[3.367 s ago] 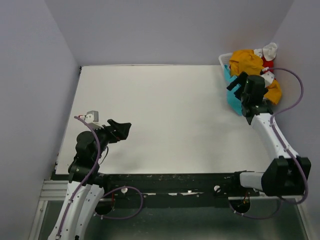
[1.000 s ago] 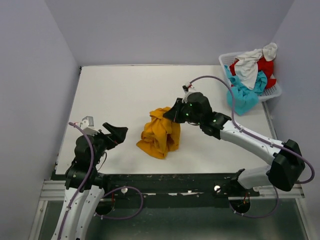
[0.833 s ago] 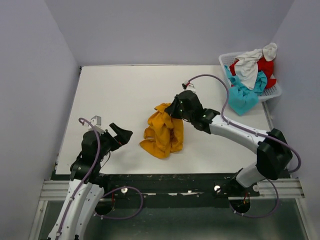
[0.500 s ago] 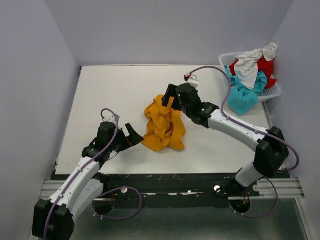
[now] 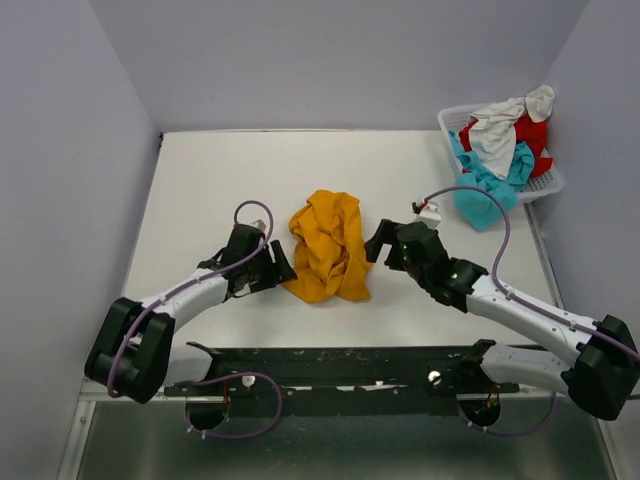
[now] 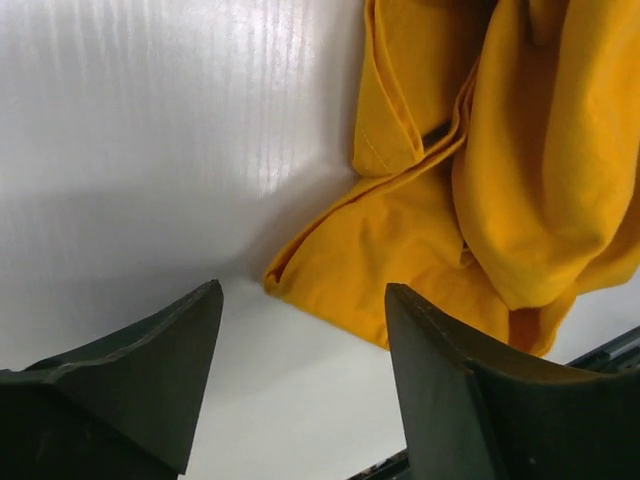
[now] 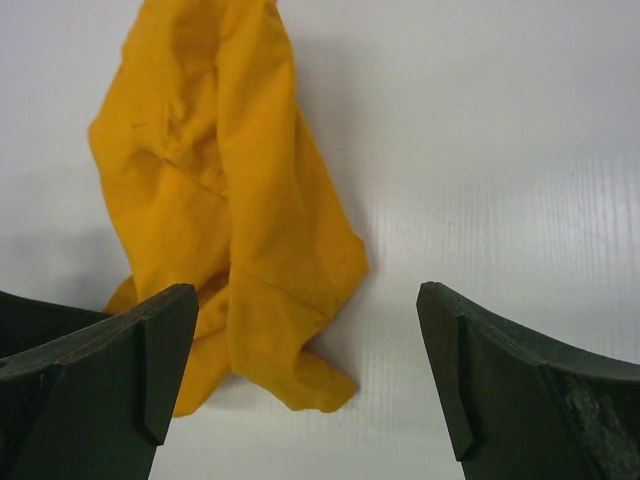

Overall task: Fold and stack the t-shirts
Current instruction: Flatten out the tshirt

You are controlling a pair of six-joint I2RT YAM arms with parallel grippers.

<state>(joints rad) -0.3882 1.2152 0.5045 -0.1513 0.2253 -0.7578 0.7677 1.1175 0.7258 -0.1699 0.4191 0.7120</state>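
Observation:
My right gripper grabs the mustard-orange t-shirt (image 5: 328,245) by the near protruding edge of the heap next, to spread it open for folding.
A mustard-orange t-shirt (image 5: 328,245) lies crumpled in a heap on the white table, left of centre. My left gripper (image 5: 278,268) is low at its near-left edge. In the left wrist view its jaws stand open (image 6: 303,300) with the shirt's corner between them, and the rest of the shirt (image 6: 400,250) lies just ahead. My right gripper (image 5: 378,245) is just right of the heap, open and holding nothing. In the right wrist view (image 7: 307,300) the shirt (image 7: 230,200) lies below and ahead of it. White (image 5: 500,125), red (image 5: 533,133) and turquoise (image 5: 485,190) t-shirts are piled in the basket.
A white plastic lattice basket (image 5: 547,183) stands at the table's far right corner, with the turquoise cloth hanging over its near side. Grey walls close in the table on the left, back and right. The black mounting rail (image 5: 340,360) runs along the near edge.
My right gripper has opened, let the orange shirt drop onto the table, and drawn back to its right side. My left arm has swung in to the shirt's near-left edge.

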